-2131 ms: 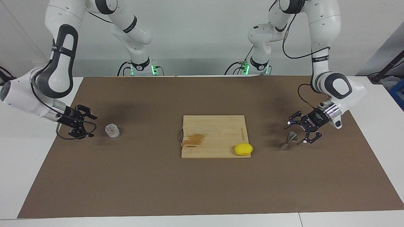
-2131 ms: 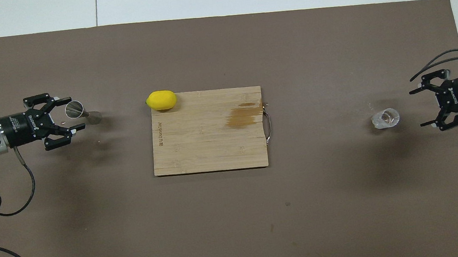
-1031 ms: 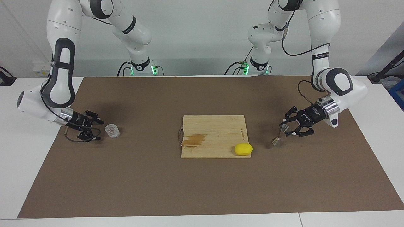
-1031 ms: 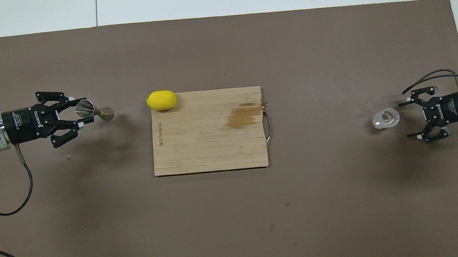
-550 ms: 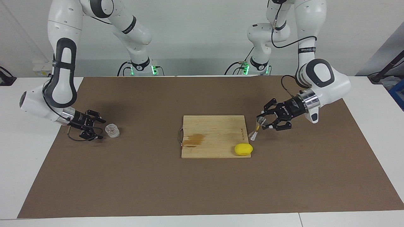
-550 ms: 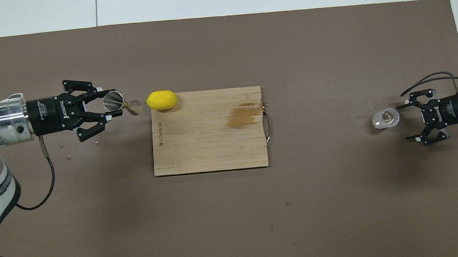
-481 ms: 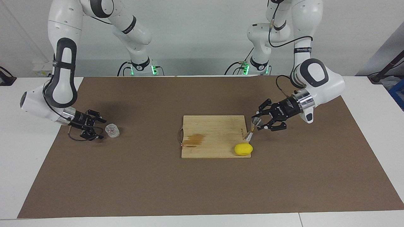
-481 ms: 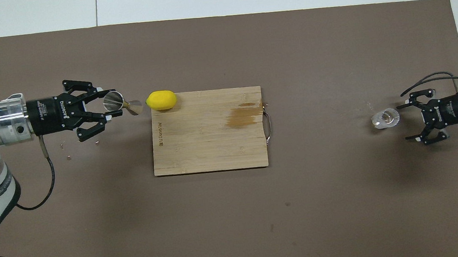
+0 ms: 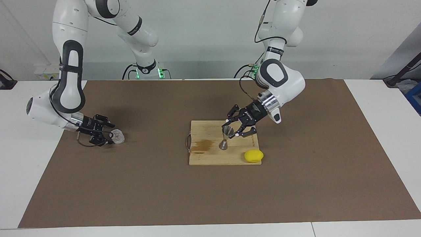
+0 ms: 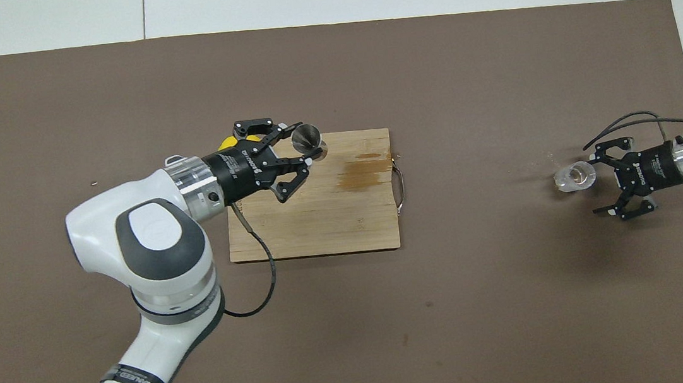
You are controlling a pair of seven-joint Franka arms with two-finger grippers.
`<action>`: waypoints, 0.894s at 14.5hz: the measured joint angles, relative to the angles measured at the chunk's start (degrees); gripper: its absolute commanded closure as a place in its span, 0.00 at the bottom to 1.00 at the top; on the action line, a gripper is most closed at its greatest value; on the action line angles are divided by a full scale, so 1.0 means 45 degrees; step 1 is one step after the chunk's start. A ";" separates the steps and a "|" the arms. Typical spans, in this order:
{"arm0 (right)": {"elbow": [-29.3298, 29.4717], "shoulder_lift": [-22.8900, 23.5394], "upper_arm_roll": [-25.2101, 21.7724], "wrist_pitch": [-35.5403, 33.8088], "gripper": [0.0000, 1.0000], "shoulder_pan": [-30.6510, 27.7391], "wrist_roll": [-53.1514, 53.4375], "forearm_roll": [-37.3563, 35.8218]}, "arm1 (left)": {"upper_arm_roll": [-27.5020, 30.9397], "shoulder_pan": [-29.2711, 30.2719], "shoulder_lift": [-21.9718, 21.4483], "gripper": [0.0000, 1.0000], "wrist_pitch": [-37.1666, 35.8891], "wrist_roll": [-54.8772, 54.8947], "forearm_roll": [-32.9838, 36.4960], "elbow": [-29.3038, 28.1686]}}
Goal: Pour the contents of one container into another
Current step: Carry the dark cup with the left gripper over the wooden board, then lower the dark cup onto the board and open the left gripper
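The left gripper should keep hold of the jigger for now, as the jigger still hangs above the wooden cutting board in the overhead view. It should first move about 7 cm toward the board's metal handle and lower the jigger about 6 cm, then open to let go.
The grey metal hourglass jigger hangs upright in my left gripper, which is shut on its upper cone. It is over the wooden cutting board, and I cannot tell whether its lower cone touches the wood. The clear ribbed glass stands on the brown mat toward the right arm's end of the table. My right gripper is low beside the glass and open, its fingertips just reaching the glass's side.
A yellow lemon lies at the board's corner toward the left arm's end, partly covered by my left gripper in the overhead view. A brown wet stain marks the board near its metal handle.
My left gripper has carried the jigger from beside the lemon corner to over the board. My right gripper has crept up to the glass, which stays put.
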 measured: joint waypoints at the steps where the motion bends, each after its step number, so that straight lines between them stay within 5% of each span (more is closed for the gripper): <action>1: -0.0006 0.0000 0.0002 0.0000 0.00 0.0030 -0.0063 0.0095 | 0.0003 -0.0439 0.0072 1.00 0.0520 -0.0017 -0.0334 -0.0001; 13: -0.0011 -0.0014 0.0007 0.0003 0.00 0.0146 -0.0191 0.0421 | -0.0044 -0.1747 0.1353 1.00 0.1876 -0.0024 -0.1358 0.0640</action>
